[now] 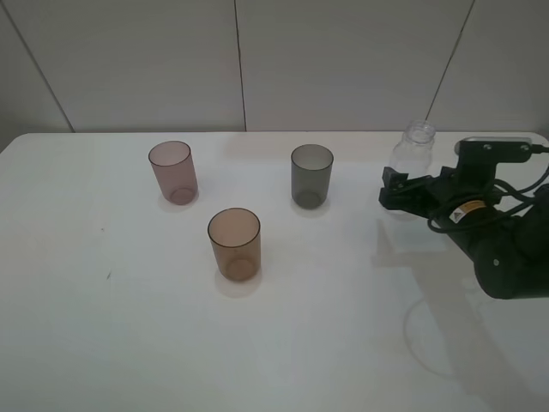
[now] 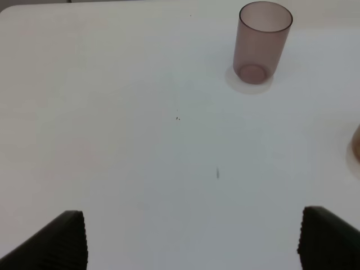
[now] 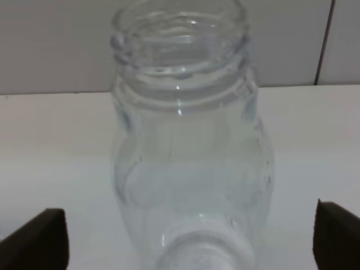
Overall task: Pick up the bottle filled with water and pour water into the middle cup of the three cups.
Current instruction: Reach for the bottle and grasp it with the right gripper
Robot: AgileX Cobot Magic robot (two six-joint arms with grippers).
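My right gripper is going to grab the clear bottle by its body below the neck next, so that it can pour water into the amber-brown middle cup.
The clear capless bottle stands upright on the table at the right. In the right wrist view the bottle fills the middle, between the two spread fingers. My right gripper is open around its lower part; I cannot tell whether it touches. The amber-brown middle cup stands nearest the front, with the mauve-pink cup behind it to the left and the dark-grey cup behind it to the right. My left gripper is open and empty over bare table, with the pink cup ahead of it.
The white table ends at a panelled wall behind the cups and bottle. The right arm's black body and cables lie over the table's right side. A sliver of the amber cup shows in the left wrist view.
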